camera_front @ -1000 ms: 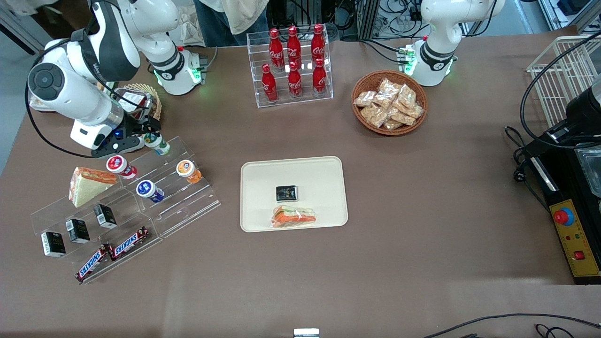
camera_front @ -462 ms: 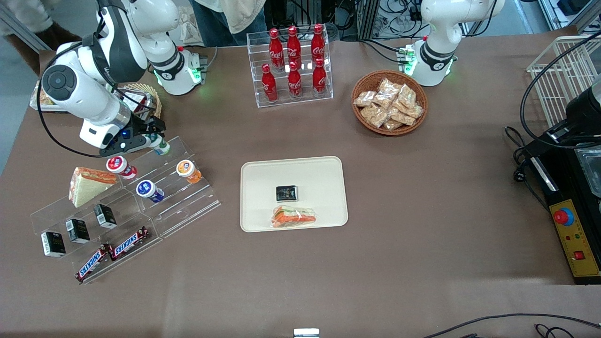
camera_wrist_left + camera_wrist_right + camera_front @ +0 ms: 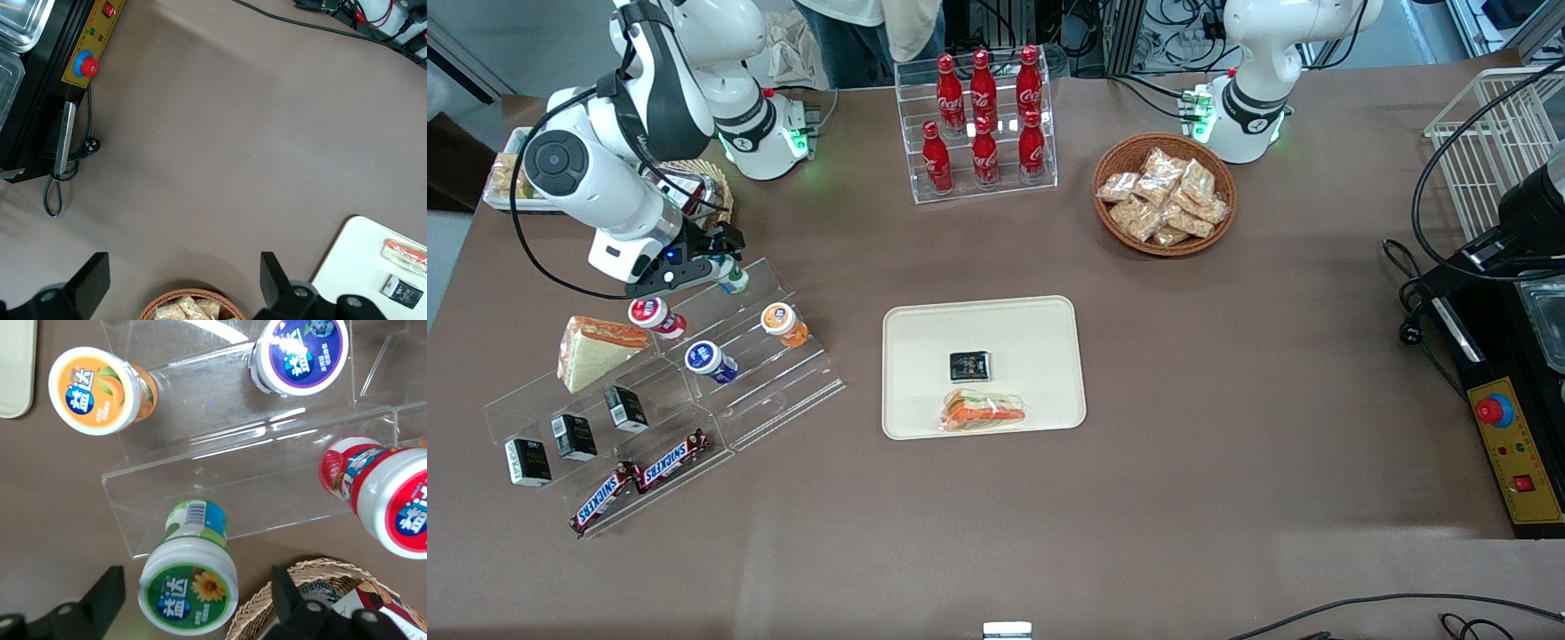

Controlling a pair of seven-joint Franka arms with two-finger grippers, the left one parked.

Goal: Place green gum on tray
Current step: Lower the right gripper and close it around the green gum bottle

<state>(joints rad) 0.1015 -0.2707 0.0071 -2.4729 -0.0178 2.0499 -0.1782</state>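
Note:
The green gum has to go on the tray, so my gripper needs to grab the bottle by its white lid [image 3: 735, 279] next.
The green gum [image 3: 734, 280] stands on the top step of a clear acrylic stand [image 3: 765, 391], toward the working arm's end of the table. In the right wrist view its white lid with green label [image 3: 189, 590] sits between my two fingers, with a gap on each side. My gripper [image 3: 716, 253] [image 3: 197, 581] is open, low over the bottle and straddling it. The cream tray [image 3: 925, 320] lies mid-table, holding a black packet [image 3: 969, 365] and a wrapped sandwich [image 3: 983, 411]. A corner of the tray [image 3: 17, 367] shows in the right wrist view.
On the stand's top step is also a red-lidded bottle [image 3: 649, 313] [image 3: 393, 510], and on the step below are a blue-lidded bottle [image 3: 704, 357] [image 3: 301, 355] and an orange-lidded bottle [image 3: 780, 318] [image 3: 99, 390]. A wicker basket [image 3: 313, 583] sits close beside one finger. A cola rack [image 3: 983, 116] and a snack basket [image 3: 1165, 196] stand farther from the camera.
My arm has swung a little toward the table's middle, bringing the gripper closer over the green gum. The gum has not moved.

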